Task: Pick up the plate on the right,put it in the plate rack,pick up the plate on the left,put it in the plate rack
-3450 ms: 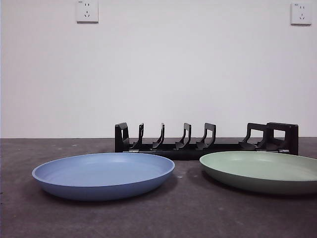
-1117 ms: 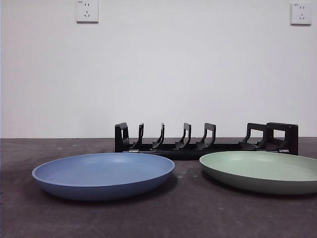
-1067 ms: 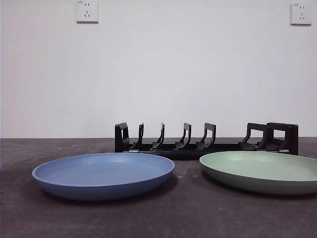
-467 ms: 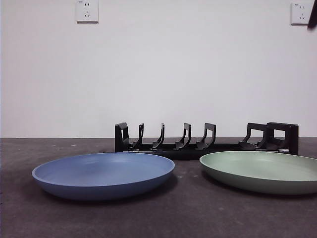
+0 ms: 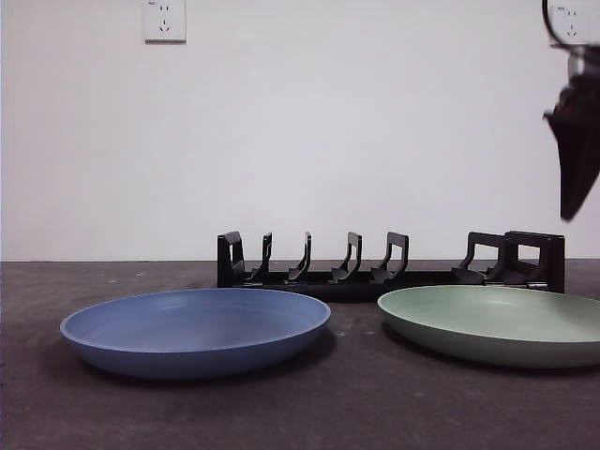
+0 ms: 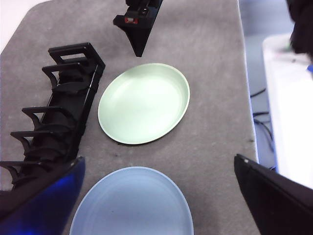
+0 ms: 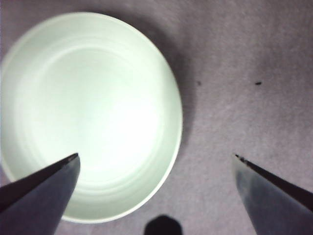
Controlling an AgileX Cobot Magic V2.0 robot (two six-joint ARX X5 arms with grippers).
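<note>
My right gripper takes hold of the green plate by its rim (image 7: 163, 177) next, to lift the plate toward the plate rack.
A pale green plate (image 5: 497, 323) lies flat on the right of the dark table, and a blue plate (image 5: 197, 328) lies flat on the left. Behind them stands the long black plate rack (image 5: 389, 267), its slots empty. My right gripper (image 5: 574, 150) hangs at the top right, high above the green plate. In the right wrist view my right gripper (image 7: 155, 156) is open, one jaw over the green plate (image 7: 90, 112), the other beyond its rim. My left gripper (image 6: 159, 157) is open, high over the blue plate (image 6: 132, 200), and looks down on the green plate (image 6: 144, 103), the rack (image 6: 54, 117) and the right gripper (image 6: 138, 24).
Two wall sockets (image 5: 165, 21) sit high on the white wall behind the table. A white surface with cables (image 6: 288, 98) lies beyond the table's edge in the left wrist view.
My right gripper has come down into the front view at the top right, from a small tip to a large dark shape. Plates and rack have not moved.
</note>
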